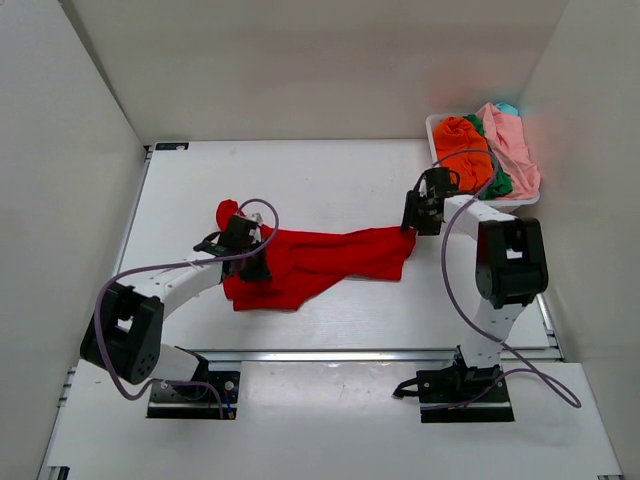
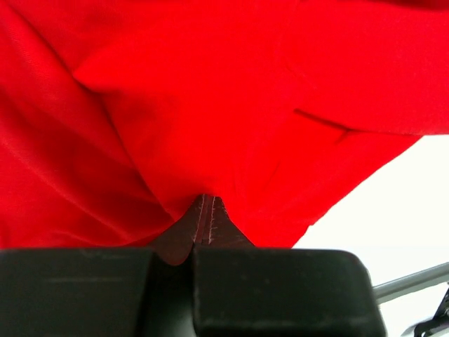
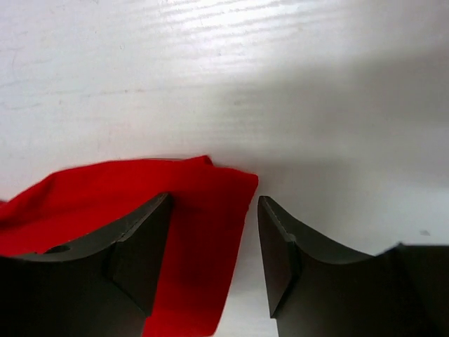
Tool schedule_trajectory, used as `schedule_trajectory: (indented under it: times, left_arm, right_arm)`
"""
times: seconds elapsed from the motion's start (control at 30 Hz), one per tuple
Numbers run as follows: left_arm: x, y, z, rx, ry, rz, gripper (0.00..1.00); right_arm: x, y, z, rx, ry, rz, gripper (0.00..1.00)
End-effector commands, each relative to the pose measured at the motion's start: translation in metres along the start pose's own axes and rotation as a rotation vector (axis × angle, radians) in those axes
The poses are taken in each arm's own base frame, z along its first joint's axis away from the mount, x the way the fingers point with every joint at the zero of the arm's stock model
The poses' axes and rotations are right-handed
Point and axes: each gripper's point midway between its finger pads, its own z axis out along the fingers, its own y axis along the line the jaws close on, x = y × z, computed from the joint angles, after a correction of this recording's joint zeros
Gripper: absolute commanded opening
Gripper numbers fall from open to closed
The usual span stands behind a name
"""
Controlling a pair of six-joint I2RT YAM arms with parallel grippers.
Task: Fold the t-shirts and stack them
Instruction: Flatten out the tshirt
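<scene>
The red t-shirt needs to be stretched out for folding, so my right gripper should next grip the t-shirt's end corner, away from my left gripper.
A bright red t-shirt (image 1: pixel 320 262) lies crumpled and stretched across the middle of the white table. My left gripper (image 1: pixel 250 247) sits on its left part and is shut on a pinch of red cloth, which fills the left wrist view (image 2: pixel 210 105). My right gripper (image 1: pixel 408 228) is at the shirt's right end with its jaws open, straddling a corner of the red cloth (image 3: pixel 203 232) that lies flat on the table. Orange (image 1: pixel 458 135), green (image 1: pixel 497 180), pale pink (image 1: pixel 512 140) and teal (image 1: pixel 508 107) shirts are heaped in the basket.
A white plastic basket (image 1: pixel 434 125) stands at the back right against the right wall. White walls enclose the table on the left, back and right. A metal rail (image 1: pixel 370 353) runs along the near edge, by the arm bases.
</scene>
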Motion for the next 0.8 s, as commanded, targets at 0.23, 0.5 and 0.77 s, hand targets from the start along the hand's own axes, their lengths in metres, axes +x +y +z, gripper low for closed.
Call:
schedule_trajectory:
  times: [0.23, 0.5, 0.77]
  left_arm:
    - [-0.093, -0.005, -0.054, 0.021, -0.273, -0.024, 0.0]
    - [-0.258, -0.024, -0.202, -0.017, -0.784, -0.055, 0.0]
    - [-0.204, -0.049, -0.165, 0.113, -0.556, 0.0, 0.0]
  right_arm:
    - [-0.028, 0.032, 0.001, -0.012, -0.031, -0.057, 0.0]
    - [-0.149, 0.078, -0.151, -0.169, -0.541, -0.118, 0.0]
    - [-0.14, 0.071, -0.197, -0.18, -0.597, -0.11, 0.0]
